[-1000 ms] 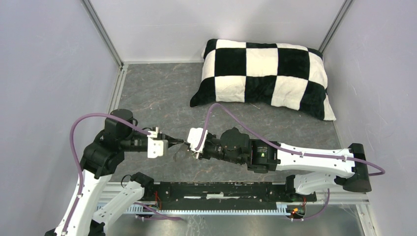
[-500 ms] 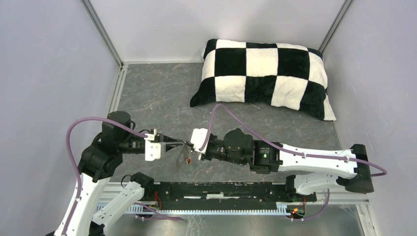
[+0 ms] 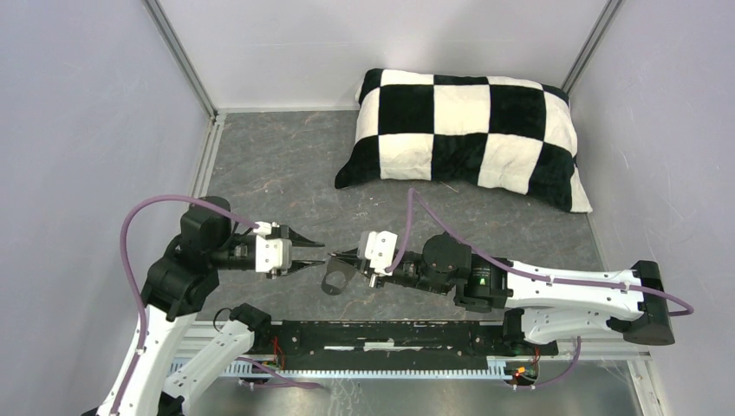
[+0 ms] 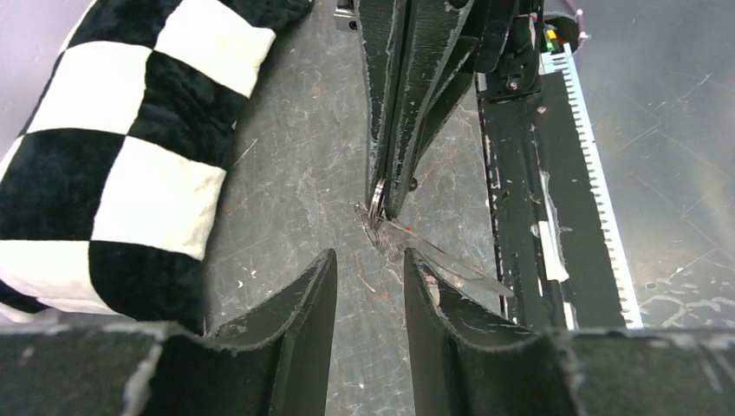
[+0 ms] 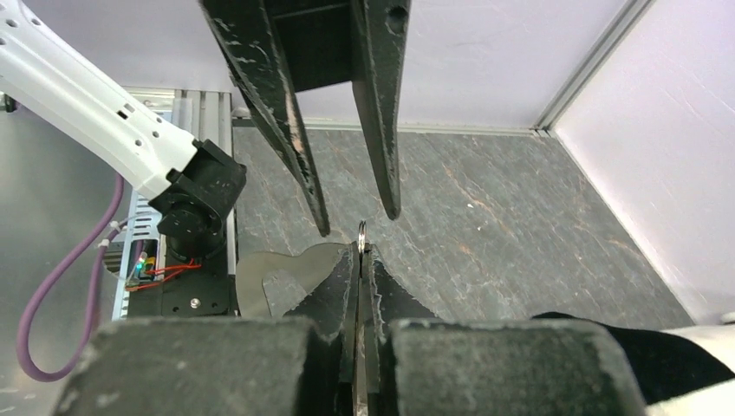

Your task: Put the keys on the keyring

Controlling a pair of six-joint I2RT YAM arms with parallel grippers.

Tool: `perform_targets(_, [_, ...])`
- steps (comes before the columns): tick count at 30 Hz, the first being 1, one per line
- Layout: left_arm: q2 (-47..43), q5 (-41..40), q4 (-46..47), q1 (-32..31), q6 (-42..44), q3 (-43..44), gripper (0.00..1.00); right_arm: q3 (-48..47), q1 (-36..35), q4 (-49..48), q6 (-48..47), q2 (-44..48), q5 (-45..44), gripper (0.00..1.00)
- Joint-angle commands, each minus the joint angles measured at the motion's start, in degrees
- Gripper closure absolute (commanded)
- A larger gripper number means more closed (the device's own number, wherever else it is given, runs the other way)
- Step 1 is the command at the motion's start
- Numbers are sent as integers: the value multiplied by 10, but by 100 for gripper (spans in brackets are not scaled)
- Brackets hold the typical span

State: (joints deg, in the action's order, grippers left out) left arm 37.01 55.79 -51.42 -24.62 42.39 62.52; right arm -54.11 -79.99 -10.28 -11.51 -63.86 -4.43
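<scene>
The left gripper will next take hold of the keyring by its thin metal ring (image 3: 333, 255) (image 4: 378, 199), so the right gripper can let go of it and back away.
My right gripper (image 3: 336, 256) (image 5: 361, 251) is shut on a thin metal ring (image 5: 361, 230) (image 4: 378, 199). The keyring (image 3: 336, 280), a flat grey fob with a slot, hangs from that ring high above the table; it shows to the left of the fingers in the right wrist view (image 5: 279, 276). My left gripper (image 3: 321, 252) (image 4: 368, 260) faces it from the left, open, with nothing between its fingers and a small gap to the ring. The keys are hidden: I cannot make out any key.
A black-and-white checked pillow (image 3: 464, 134) (image 4: 113, 147) lies at the back right. A black rail (image 3: 390, 334) (image 4: 520, 173) runs along the near edge behind both arms. Grey walls (image 3: 78, 130) close in both sides and the back.
My left gripper has opened, let go of the ring and drawn slightly left. The right gripper has shut on the ring and carried the keyring to the right.
</scene>
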Motion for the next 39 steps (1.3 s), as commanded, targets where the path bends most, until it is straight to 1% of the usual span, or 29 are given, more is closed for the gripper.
perform_targets(1, [3,29,59,-1,-81,-11,60,-3,2,-56,5,9,31,99])
perform_targets(8, [0,46,69,-1,-100,-13,65,-8,2,-56,4,-2,43,99])
perform_targets(13, [-1,68,69,-1,-109,-10,73,-18,3,-47,4,-11,43,99])
perform_targets(18, [-2,68,36,-1,-70,-10,88,-18,3,-47,3,-9,43,99])
perform_targets(21, [-1,65,12,-1,-38,-10,92,-15,3,-52,4,-5,42,99])
perform_targets(23, [-2,63,8,-1,-35,-11,93,-12,3,-58,5,-4,42,99])
perform_targets(25, [-2,65,8,-1,-30,-13,97,-14,3,-57,7,-7,43,99])
perform_targets(26, [-2,64,7,-1,-26,-13,98,-19,3,-52,9,-10,43,95])
perform_targets(28, [-2,63,7,-1,-18,-12,98,-24,3,-42,14,-9,39,80])
perform_targets(31, [-11,77,5,-1,25,-20,98,-6,4,-37,18,23,-6,65])
perform_targets(34, [-46,111,8,-1,121,-43,98,28,13,-39,33,74,-40,56])
perform_targets(35, [-57,121,22,-1,126,-53,98,37,19,-35,40,91,-45,54])
perform_targets(38, [-70,136,98,-1,84,-71,98,64,33,-12,65,134,-70,50])
perform_targets(39, [-67,140,102,-1,87,-68,98,71,37,0,75,146,-82,49])
